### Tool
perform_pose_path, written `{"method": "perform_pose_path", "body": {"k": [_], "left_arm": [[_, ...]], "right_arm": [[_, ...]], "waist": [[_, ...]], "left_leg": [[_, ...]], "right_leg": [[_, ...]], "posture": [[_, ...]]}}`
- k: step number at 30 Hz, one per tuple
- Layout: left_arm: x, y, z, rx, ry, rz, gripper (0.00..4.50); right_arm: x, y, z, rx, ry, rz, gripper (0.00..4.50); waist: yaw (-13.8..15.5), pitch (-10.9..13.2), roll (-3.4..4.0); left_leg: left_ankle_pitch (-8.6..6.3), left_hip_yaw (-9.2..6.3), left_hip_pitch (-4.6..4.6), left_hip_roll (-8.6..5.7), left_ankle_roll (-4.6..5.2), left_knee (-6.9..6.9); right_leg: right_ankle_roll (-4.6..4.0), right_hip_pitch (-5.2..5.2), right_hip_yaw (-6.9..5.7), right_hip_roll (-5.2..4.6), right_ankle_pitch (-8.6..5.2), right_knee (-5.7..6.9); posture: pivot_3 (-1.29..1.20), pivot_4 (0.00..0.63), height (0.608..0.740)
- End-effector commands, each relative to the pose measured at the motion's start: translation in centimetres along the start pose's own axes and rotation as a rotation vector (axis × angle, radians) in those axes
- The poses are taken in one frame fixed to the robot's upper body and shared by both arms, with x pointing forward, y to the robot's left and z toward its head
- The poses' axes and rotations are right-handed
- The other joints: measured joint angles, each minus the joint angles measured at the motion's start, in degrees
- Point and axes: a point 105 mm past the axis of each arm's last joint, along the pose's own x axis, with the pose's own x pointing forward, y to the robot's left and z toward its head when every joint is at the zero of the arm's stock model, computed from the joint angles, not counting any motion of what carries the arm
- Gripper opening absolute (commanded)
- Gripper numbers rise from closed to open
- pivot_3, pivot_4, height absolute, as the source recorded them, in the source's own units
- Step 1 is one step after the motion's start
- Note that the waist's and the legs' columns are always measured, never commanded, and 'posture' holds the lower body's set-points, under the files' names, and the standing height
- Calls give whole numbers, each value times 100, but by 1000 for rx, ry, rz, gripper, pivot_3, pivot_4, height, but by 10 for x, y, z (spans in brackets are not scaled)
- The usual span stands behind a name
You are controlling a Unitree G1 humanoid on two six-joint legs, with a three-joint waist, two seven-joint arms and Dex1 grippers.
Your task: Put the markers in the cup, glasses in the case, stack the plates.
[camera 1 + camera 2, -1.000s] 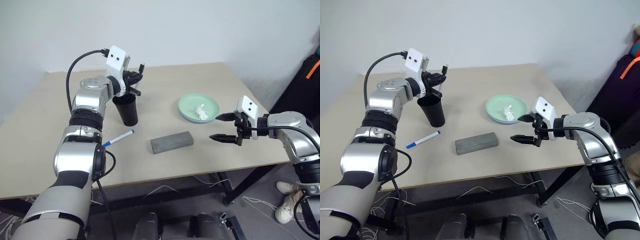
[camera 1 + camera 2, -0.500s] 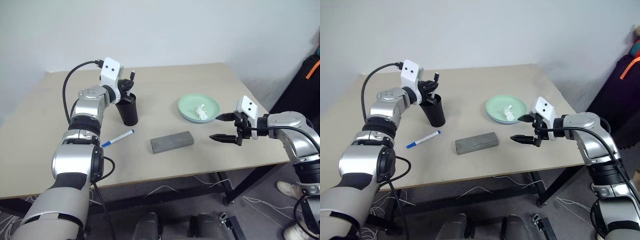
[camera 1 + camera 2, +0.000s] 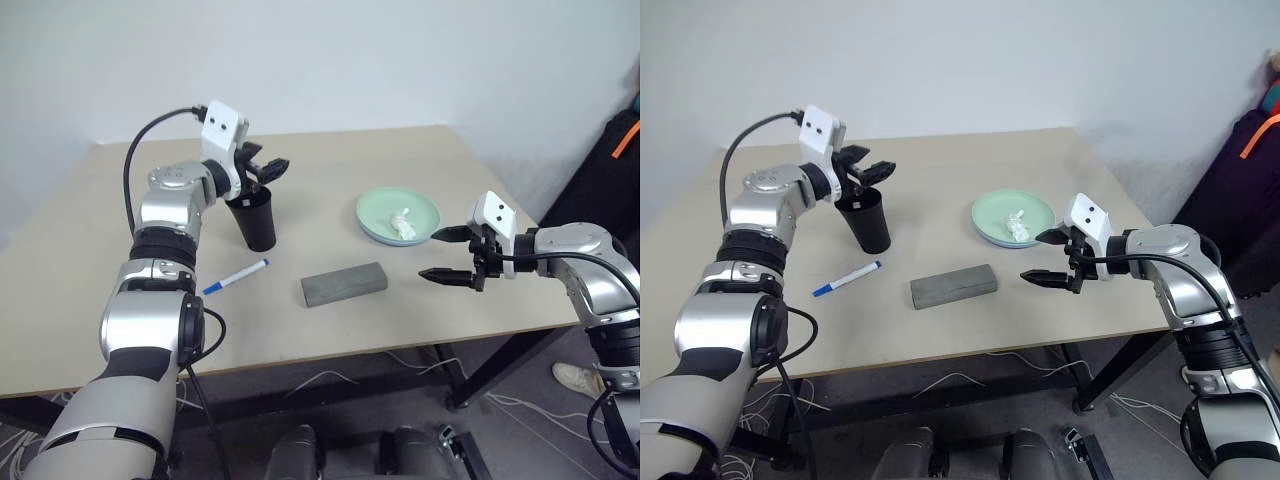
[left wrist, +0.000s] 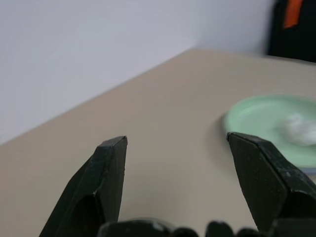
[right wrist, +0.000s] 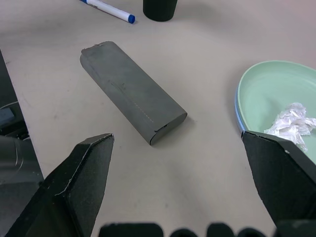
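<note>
The marker is long and thin between its blue ends, so my left gripper should grab it next by the middle of its white body [image 3: 239, 275].
The black cup [image 3: 258, 222] stands upright at the table's left middle. Just above its rim my left gripper [image 3: 262, 172] is open, with nothing between its fingers [image 4: 106, 182]. One white marker [image 3: 236, 277] with a blue cap lies on the table in front of the cup. The grey case [image 3: 343, 284] lies shut at the centre. To its right rests the mint green plate [image 3: 385, 207] on a light blue one, whose rim [image 5: 238, 118] peeks out beneath. My right gripper [image 3: 430, 255] hovers open, right of the case. The glasses are hidden.
A crumpled clear plastic wrapper [image 3: 403, 224] lies in the green plate. The table's right edge [image 3: 520, 215] runs just behind my right gripper. A black bag with an orange strap [image 3: 622, 140] stands beyond the table on the right.
My left gripper, shut on a marker above the cup, dipped to the rim, then opened and lifted slightly. The marker has left its fingers. The right arm has kept still.
</note>
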Motion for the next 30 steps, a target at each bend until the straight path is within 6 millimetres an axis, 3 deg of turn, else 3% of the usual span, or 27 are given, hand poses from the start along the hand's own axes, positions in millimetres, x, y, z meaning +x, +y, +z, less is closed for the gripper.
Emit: {"method": "perform_pose_path", "body": {"k": [1, 6, 11, 23, 30], "left_arm": [[-16, -30, 2, 83, 65, -200, 3462], [-40, -33, -41, 97, 322, -235, 3462], [-54, -7, -74, 160, 522, -110, 3462], [-64, -3, -134, 184, 723, -127, 3462], [-68, 0, -157, 212, 785, -134, 3462]], "right_arm": [[-6, -5, 17, -59, -33, -22, 4500], [-5, -4, 18, -61, -35, -17, 4500], [-4, -4, 19, -64, -39, -12, 4500], [-2, -4, 21, -67, -44, -11, 4500], [-4, -4, 21, -67, -43, -17, 4500]], "waist": [[-26, -3, 6], [-32, -1, 3], [9, -1, 4], [11, -2, 2], [10, -2, 1]], "left_leg": [[0, 1, 1, 1, 0, -2], [1, 1, 9, 5, -2, -5], [1, -4, 9, 8, -3, 0], [1, 14, -18, 8, -5, -13], [2, 14, -29, 8, -4, -2]], "right_leg": [[0, -2, 2, 1, 0, 0], [-6, -3, 3, 7, 3, 11], [-14, -12, -4, 3, 8, 8], [-14, -44, 3, 2, 8, 6], [-14, -50, 4, 4, 8, 9]], "posture": [[0, 0, 740], [0, 0, 740], [0, 0, 740], [0, 0, 740], [0, 0, 740]]}}
